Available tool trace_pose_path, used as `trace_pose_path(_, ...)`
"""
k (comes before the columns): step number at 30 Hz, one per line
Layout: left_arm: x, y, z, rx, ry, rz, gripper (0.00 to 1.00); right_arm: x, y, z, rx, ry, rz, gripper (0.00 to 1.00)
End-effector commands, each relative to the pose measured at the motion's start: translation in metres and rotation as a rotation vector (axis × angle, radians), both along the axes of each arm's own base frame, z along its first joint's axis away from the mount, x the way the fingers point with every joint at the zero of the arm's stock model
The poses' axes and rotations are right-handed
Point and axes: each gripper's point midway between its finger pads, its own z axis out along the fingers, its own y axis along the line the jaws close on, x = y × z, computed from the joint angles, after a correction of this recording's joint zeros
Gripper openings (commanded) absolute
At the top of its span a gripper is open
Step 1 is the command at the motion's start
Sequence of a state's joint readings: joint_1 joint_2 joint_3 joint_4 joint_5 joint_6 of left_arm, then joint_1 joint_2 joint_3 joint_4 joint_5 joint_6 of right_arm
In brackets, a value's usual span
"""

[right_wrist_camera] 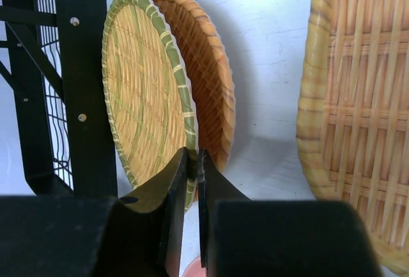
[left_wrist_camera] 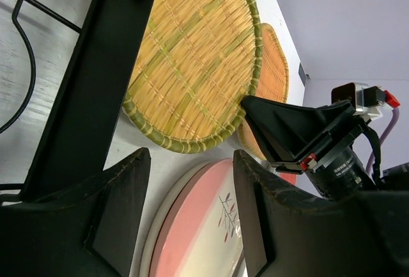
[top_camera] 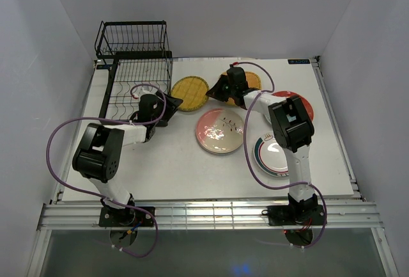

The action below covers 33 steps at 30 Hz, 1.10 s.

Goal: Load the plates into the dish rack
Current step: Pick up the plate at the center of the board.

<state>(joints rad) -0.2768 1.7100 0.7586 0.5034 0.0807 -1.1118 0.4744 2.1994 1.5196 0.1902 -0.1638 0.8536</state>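
The yellow woven plate (top_camera: 188,93) would lift with my right gripper now, as its fingers pinch the plate's green rim.
The black wire dish rack (top_camera: 137,66) stands at the back left with no plates in it. A round yellow woven plate (top_camera: 188,93) with a green rim (right_wrist_camera: 140,98) lies just right of the rack. My right gripper (right_wrist_camera: 193,155) is shut on that rim at the plate's right edge (top_camera: 214,91). My left gripper (left_wrist_camera: 192,155) is open and holds nothing, low between the rack (left_wrist_camera: 77,98) and the pink-and-white plate (left_wrist_camera: 198,226). The rounded-square woven plate (top_camera: 252,77) lies partly under the right arm.
The pink-and-white plate (top_camera: 220,131) lies mid-table. A white plate with green rim rings (top_camera: 271,155) sits beside the right arm, and a red plate (top_camera: 305,103) shows behind that arm. White walls enclose the table on three sides.
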Motion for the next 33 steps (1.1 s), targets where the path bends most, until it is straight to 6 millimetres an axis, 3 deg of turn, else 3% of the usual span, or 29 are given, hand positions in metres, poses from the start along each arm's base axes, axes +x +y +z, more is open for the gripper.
trace_pose_path(1, 0.007, 0.000, 0.021, 0.001, -0.058, -0.013, 0.64, 0.002, 0.008, 0.050, 0.040, -0.114, 0.030, 0.08)
trace_pose_path(12, 0.012, 0.000, 0.009, 0.048, -0.059, -0.005, 0.58, -0.005, 0.012, 0.074, 0.072, -0.123, 0.061, 0.08)
trace_pose_path(25, 0.006, -0.013, 0.020, 0.111, -0.144, -0.037, 0.61, 0.000, 0.015, 0.094, 0.057, -0.123, 0.091, 0.08)
trace_pose_path(28, 0.001, -0.016, 0.025, 0.112, -0.158, -0.049, 0.66, 0.004, 0.014, 0.095, 0.048, -0.125, 0.090, 0.08)
trace_pose_path(30, -0.001, -0.010, 0.034, 0.115, -0.173, -0.011, 0.88, 0.006, 0.012, 0.093, 0.042, -0.119, 0.086, 0.08)
trace_pose_path(31, -0.005, -0.008, 0.031, 0.111, -0.156, -0.001, 0.94, 0.007, 0.013, 0.093, 0.039, -0.121, 0.089, 0.08)
trace_pose_path(33, -0.013, -0.011, 0.030, 0.076, -0.127, -0.012, 0.95, 0.009, 0.011, 0.091, 0.038, -0.120, 0.085, 0.08)
